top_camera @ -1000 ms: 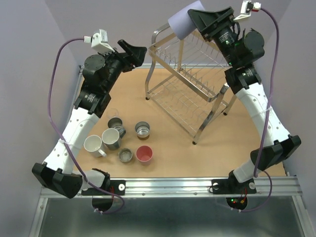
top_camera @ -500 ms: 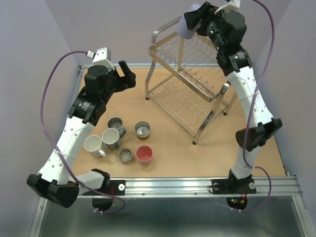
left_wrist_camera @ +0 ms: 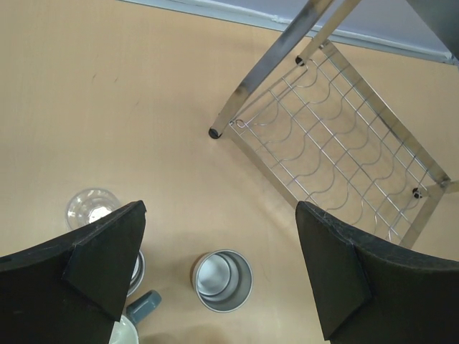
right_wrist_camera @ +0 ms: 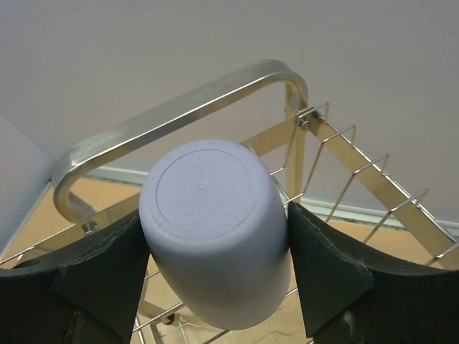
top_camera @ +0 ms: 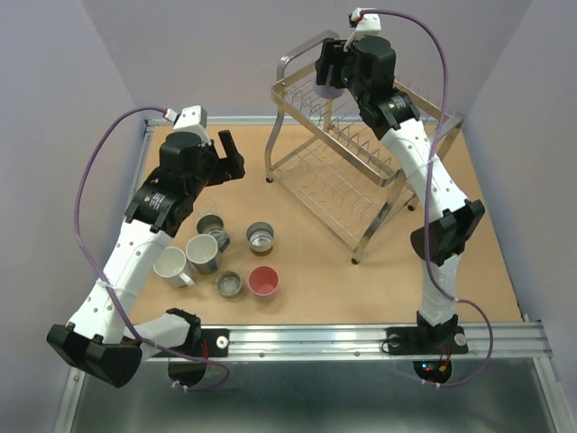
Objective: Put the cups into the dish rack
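The lavender cup's lower edge meets the dish rack's top-level wires inside the rack's rails, so it is now time for my right gripper to open.
My right gripper (right_wrist_camera: 215,236) is shut on a lavender cup (right_wrist_camera: 211,229), whose flat bottom faces the wrist camera. In the top view that cup (top_camera: 326,89) hangs in the right gripper (top_camera: 330,77) over the far end of the chrome dish rack (top_camera: 361,153), by its looped handle (right_wrist_camera: 179,107). My left gripper (top_camera: 230,158) is open and empty above the table. Far below its fingers stands a shiny metal cup (left_wrist_camera: 222,280). More cups are grouped at the front left: a white mug (top_camera: 170,265), a grey-teal cup (top_camera: 203,253), metal cups (top_camera: 213,225) and a pink cup (top_camera: 263,281).
A clear glass (left_wrist_camera: 91,208) stands left of the metal cup. The rack's lower tier (left_wrist_camera: 344,150) and one leg foot (left_wrist_camera: 214,132) lie right of the left gripper. A short metal cup (top_camera: 229,284) sits near the table's front rail (top_camera: 361,336).
The right arm has swung left, carrying the lavender cup down from higher over the rack to above its handle end. The left gripper has come nearer, toward the cups.
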Controlling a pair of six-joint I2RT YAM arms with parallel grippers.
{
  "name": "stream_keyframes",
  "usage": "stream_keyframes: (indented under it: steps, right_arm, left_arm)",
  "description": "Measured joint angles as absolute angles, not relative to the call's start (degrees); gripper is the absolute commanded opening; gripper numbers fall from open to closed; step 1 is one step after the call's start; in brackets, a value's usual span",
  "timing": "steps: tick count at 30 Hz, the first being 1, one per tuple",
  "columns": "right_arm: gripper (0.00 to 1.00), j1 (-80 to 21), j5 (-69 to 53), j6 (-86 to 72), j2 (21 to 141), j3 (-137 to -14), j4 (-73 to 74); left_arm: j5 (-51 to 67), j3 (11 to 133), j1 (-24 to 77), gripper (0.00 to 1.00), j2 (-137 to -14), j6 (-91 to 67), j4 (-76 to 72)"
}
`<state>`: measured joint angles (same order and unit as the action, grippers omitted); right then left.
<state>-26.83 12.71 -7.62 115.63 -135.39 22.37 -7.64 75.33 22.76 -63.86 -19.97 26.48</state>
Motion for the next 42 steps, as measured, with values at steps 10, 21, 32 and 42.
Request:
stream_keyframes:
  steps: [10, 21, 32, 42]
  right_arm:
    - [1.00, -26.61, 16.05, -5.61, 116.95, -136.46, 21.98]
    - [1.00, -26.61, 17.21, -4.73, 117.01, -136.46, 24.10]
    - [1.00, -26.61, 19.14, -4.64, 107.63, -135.55, 25.32]
    - [1.00, -26.61, 24.01, -5.98, 85.23, -124.14, 23.31]
  left_arm:
    - [-7.57, 72.75, 22.76, 0.95, -62.04, -19.57, 28.49]
    - [-6.04, 68.88, 22.76, 0.93, -62.19, -19.14, 29.04]
    - [-5.10, 65.93, 22.76, 0.80, -68.23, -16.86, 27.24]
    - [-3.33, 63.59, 24.71, 0.62, -77.91, -13.13, 25.15]
